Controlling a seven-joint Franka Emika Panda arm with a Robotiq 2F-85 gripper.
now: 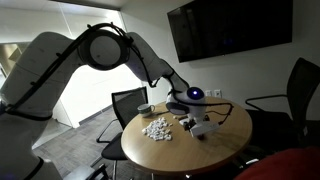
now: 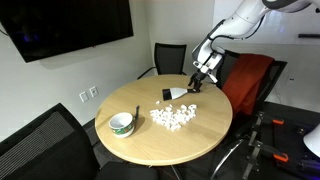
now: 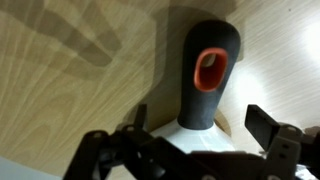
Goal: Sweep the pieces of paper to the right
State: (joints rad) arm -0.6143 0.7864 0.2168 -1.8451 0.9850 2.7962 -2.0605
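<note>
I will grab the brush across its dark grey handle where it meets the brush's pale body, so the body can sweep the paper.
The pieces of paper (image 1: pixel 156 128) are a cluster of small white crumpled bits near the middle of the round wooden table; they also show in the other exterior view (image 2: pixel 173 116). The brush tool (image 2: pixel 178 94) lies on the table beside the cluster, toward the arm's side (image 1: pixel 205 130). In the wrist view its dark grey handle with an orange-rimmed hole (image 3: pixel 208 70) points away and its pale body sits between my fingers. My gripper (image 3: pixel 200 122) is open and straddles the brush with a gap on each side. It hangs low over the brush (image 1: pixel 201 121) (image 2: pixel 197 84).
A small bowl (image 1: pixel 144 108) stands on the table beyond the paper, also seen in the other exterior view (image 2: pixel 121 123). Black office chairs ring the table (image 2: pixel 150 150). A red-backed chair (image 2: pixel 250 80) stands behind the arm. A TV hangs on the wall (image 1: pixel 230 25).
</note>
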